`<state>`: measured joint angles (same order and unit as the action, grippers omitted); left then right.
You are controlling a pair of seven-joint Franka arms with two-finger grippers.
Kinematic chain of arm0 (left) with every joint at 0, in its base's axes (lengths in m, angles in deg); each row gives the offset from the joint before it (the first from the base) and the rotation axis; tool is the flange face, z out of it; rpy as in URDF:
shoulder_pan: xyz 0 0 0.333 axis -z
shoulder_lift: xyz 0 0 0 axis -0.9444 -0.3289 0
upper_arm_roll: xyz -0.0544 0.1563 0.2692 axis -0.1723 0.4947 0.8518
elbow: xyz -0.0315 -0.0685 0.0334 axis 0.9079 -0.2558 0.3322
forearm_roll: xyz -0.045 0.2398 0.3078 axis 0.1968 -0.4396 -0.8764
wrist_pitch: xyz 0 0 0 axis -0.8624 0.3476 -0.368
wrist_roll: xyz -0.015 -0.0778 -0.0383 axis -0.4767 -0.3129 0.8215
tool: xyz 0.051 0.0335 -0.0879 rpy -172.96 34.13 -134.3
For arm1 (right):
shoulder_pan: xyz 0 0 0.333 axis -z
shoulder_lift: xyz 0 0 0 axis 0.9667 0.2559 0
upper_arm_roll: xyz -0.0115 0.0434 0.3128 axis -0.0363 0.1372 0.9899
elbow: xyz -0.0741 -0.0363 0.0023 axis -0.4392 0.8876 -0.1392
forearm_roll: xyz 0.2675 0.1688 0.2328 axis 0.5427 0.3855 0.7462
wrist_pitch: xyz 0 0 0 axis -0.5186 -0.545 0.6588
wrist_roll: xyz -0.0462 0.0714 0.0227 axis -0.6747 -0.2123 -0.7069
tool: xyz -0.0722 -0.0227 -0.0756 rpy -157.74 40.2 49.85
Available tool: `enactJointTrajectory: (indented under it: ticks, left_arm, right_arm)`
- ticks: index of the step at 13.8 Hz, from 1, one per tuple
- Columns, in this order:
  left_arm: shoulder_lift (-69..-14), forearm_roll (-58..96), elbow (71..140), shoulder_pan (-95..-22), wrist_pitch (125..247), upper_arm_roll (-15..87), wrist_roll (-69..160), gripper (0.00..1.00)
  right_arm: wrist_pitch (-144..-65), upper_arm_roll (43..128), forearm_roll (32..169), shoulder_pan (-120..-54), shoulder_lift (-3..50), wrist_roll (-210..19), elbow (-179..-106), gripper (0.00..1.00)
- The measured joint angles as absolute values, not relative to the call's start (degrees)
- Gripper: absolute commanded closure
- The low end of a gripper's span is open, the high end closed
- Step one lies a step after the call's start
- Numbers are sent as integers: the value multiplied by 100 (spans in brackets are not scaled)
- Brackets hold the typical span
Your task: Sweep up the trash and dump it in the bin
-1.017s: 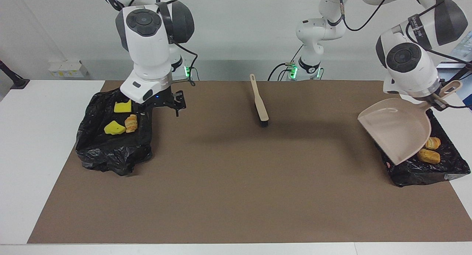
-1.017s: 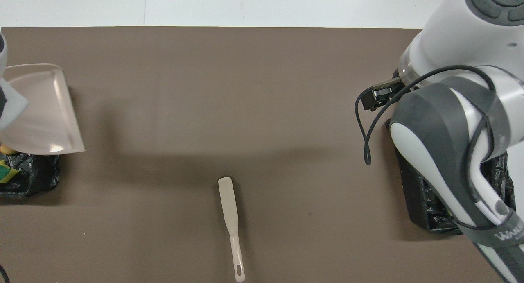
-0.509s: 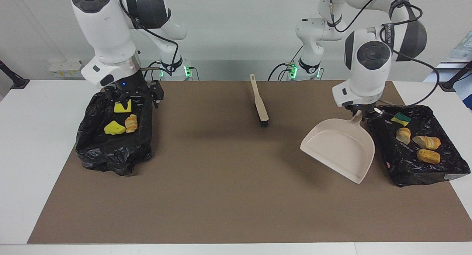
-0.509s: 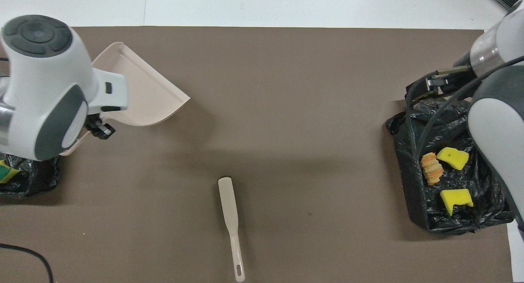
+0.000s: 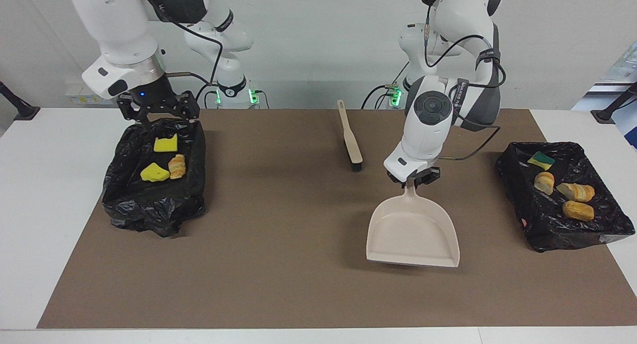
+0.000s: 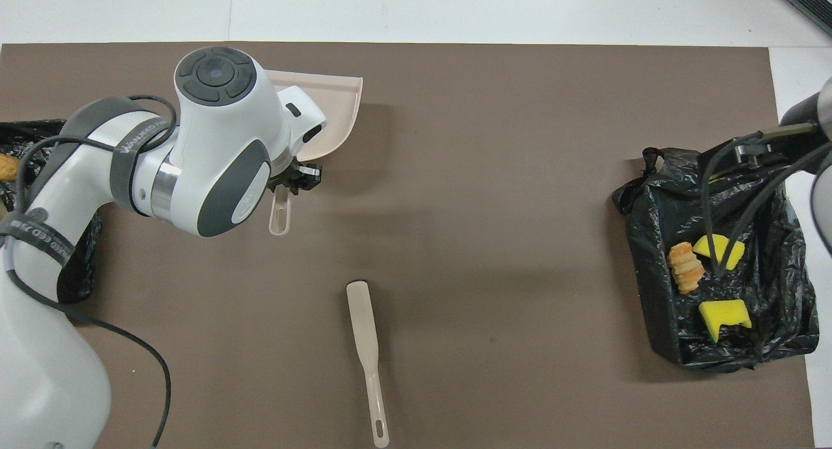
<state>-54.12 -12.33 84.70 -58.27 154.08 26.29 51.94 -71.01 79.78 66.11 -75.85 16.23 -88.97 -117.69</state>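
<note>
The beige dustpan [image 6: 328, 108] hovers above the brown mat in the overhead view, so for now it stays held in my left gripper. I should move it about 8 cm across, toward the middle of the mat, and lower it about 7 cm first, then let go of it.
My left gripper [image 5: 412, 179] is shut on the handle of the beige dustpan [image 5: 413, 230], which lies level and low over the brown mat with its mouth away from the robots. From overhead the arm hides most of the dustpan [image 6: 328, 108]. Its pan holds nothing. The trash sits in two black-bagged bins. The bin [image 5: 149, 204] at the right arm's end holds yellow sponge scraps [image 5: 165, 145] and a bread lump [image 5: 176, 166]. The other bin [image 5: 597, 224] holds a green-backed sponge [image 5: 541, 160] and bread lumps [image 5: 578, 210]. My right gripper [image 5: 158, 116] hangs open above its bin's edge farthest from the robots.
The beige brush [image 5: 350, 135] with black bristles lies on the mat [image 5: 278, 264] between the arms' bases, handle toward the robots; overhead it is the brush [image 6: 365, 345]. White table borders the mat on all sides but the robots'.
The left arm carried the dustpan from over the bin at its end toward the middle of the mat and levelled it low. The right gripper drew back and up from its bin.
</note>
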Motion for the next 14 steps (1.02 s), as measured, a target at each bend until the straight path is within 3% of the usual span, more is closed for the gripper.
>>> enactJointTrajectory:
  ticks: [3,8,9,10,11,14]
  left_arm:
    - [-5601,-933,8395,-5792,15858,2595,5633,100]
    - [-6005,-913,8401,-5588,15999,2469,5743,100]
    - [-6103,-920,8403,-5539,16035,2454,5749,65]
    - [-6169,-923,8404,-5497,16043,2450,5750,6]
    - [-6191,-924,8414,-5469,16042,2446,5750,0]
    - [-6143,-925,8418,-5461,16032,2430,5749,0]
  right_arm:
    - [-7101,7962,6721,-7393,1503,-8904,-11899,0]
    - [-7180,7959,6776,-7328,901,-8897,-12715,0]
    - [-7190,7957,6818,-7302,828,-8881,-12828,0]
    - [-7209,7956,6889,-7268,781,-8828,-12898,0]
    - [-7236,7956,6909,-7258,759,-8715,-12930,0]
    - [-7320,7960,6908,-7266,753,-8596,-12951,0]
